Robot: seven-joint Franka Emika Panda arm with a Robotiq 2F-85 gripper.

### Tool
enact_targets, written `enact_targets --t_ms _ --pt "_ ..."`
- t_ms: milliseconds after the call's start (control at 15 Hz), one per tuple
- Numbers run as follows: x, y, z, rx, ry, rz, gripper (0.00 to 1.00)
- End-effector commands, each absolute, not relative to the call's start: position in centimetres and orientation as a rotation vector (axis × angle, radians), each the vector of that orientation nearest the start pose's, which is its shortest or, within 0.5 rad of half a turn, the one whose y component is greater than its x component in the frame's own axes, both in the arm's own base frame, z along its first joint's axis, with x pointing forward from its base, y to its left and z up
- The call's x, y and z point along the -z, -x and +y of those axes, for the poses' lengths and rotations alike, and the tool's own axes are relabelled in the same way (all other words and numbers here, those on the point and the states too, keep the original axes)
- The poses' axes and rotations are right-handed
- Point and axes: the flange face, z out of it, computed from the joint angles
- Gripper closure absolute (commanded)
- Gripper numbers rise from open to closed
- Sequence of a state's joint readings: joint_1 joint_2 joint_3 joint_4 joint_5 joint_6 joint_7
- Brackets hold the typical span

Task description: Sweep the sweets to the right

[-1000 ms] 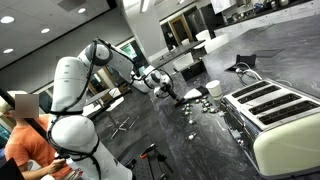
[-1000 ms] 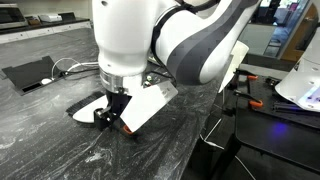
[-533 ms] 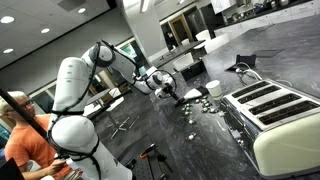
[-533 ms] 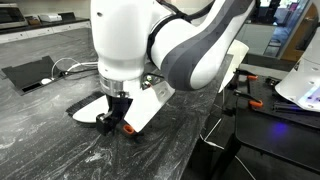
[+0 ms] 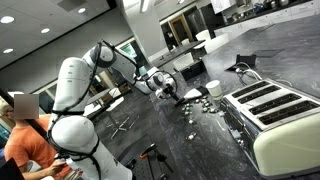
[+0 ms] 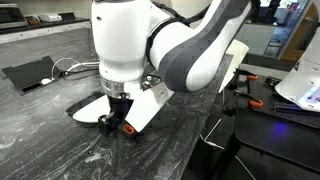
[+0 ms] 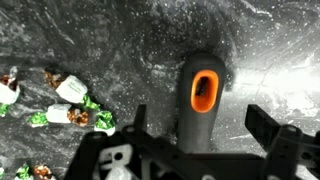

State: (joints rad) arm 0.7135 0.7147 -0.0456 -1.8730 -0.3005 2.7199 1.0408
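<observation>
The grey brush handle lies between my open fingers, and closing now would catch the handle, so my gripper closes on it next.
In the wrist view, several wrapped sweets (image 7: 68,103) in green, white and brown lie on the dark marbled counter to the left. A grey brush handle (image 7: 203,75) with an orange-rimmed hole lies between my gripper's (image 7: 201,112) jaws. The jaws stand open on either side of the handle, with a gap on each side. In an exterior view my gripper (image 6: 114,118) hangs low over the counter, beside a white flat tool (image 6: 146,106). In one exterior view the brush is partly hidden by the arm. The sweets show as small specks (image 5: 193,108) in an exterior view.
A large cream toaster (image 5: 277,112) stands near the sweets, with a white cup (image 5: 213,89) beside it. A black power outlet box (image 6: 32,74) with cables lies further along the counter. A person (image 5: 24,135) sits by the robot's base. The counter edge (image 6: 215,125) runs close beside my gripper.
My gripper has sunk slightly towards the counter over the handle. The sweets have not moved. The person near the base has not shifted.
</observation>
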Motion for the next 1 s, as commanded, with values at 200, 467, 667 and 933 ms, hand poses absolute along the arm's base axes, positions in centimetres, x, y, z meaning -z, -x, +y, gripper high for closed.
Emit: enact_targets --t_ms 200,467,667,933 --pt "-13.3 -50.2 40.6 0.329 3.132 0.14 0.25" --pt "-13.0 -50.1 40.6 0.325 3.138 0.137 0.51" --pt "-13.0 -50.1 40.6 0.327 3.136 0.136 0.73" --pt "-14.0 -49.7 40.8 0.332 3.14 0.133 0.85"
